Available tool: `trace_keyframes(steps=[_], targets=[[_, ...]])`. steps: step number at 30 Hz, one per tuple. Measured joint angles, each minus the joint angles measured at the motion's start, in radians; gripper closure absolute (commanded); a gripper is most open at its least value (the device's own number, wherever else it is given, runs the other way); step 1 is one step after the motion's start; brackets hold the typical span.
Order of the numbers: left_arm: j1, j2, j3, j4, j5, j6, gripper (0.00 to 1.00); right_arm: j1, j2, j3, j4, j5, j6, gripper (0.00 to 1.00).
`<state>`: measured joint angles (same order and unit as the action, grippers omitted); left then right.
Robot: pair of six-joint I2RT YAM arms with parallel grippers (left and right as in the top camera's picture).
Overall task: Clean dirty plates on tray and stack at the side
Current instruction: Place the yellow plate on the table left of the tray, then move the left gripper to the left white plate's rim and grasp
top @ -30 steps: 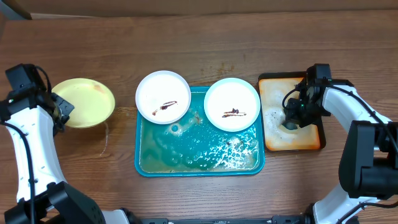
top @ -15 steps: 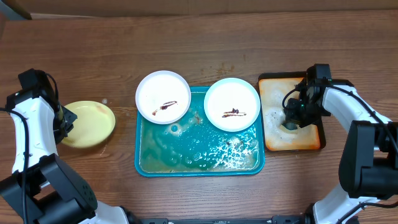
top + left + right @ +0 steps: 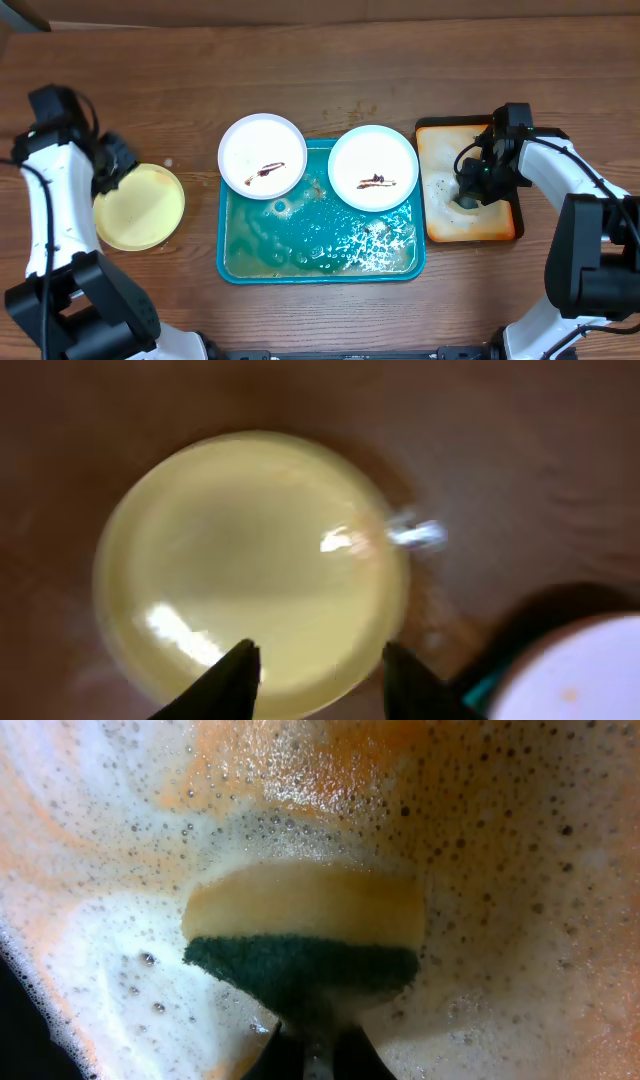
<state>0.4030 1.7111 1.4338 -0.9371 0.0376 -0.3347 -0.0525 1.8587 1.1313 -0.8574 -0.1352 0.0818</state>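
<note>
My left gripper takes hold of the white plate's rim facing the yellow-green plate next, leaving the white plate's smeared side open for sponge cleaning and stacking.
The pale yellow-green plate lies flat on the table left of the teal tray. It takes up about half of the left wrist view. My left gripper is open and empty above the plate's far edge. Two white plates with brown smears, one on the left and one on the right, rest on the tray's far rim over foamy water. My right gripper is shut on a yellow and green sponge and presses it into foam.
The small orange-brown tray with soapy foam sits right of the teal tray, under my right gripper. A white plate's edge and a bit of teal tray show at the lower right of the left wrist view.
The yellow-green plate went from tilted in my left gripper to lying flat on the table, a little nearer the front. My left gripper let go of it. The right arm has not moved.
</note>
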Motion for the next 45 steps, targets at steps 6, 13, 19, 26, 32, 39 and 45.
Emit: trace_keyframes(steps=[6,13,19,26,32,39,45], targets=[[-0.156,0.000,0.013,0.175,0.154,0.206,0.42,0.000,0.000,0.000,0.000,0.000,0.000,0.92],[-0.277,0.034,0.013,0.336,0.196,0.364,0.37,0.000,0.000,0.000,0.002,0.000,0.000,0.96],[-0.333,0.162,0.013,0.419,0.202,0.425,0.41,0.000,0.000,0.000,0.004,0.005,0.000,0.96],[-0.351,0.299,0.013,0.475,0.206,0.492,0.39,0.000,0.000,0.000,0.003,0.011,-0.001,0.96],[-0.351,0.325,0.013,0.494,0.206,0.520,0.48,0.000,0.000,0.000,0.004,0.012,-0.001,0.96],[-0.351,0.346,0.013,0.431,0.206,0.530,0.61,0.000,0.000,0.000,0.003,0.012,-0.001,0.96],[-0.351,0.351,0.013,0.369,0.206,0.529,0.70,0.000,0.000,0.000,0.003,0.012,-0.001,0.96]])
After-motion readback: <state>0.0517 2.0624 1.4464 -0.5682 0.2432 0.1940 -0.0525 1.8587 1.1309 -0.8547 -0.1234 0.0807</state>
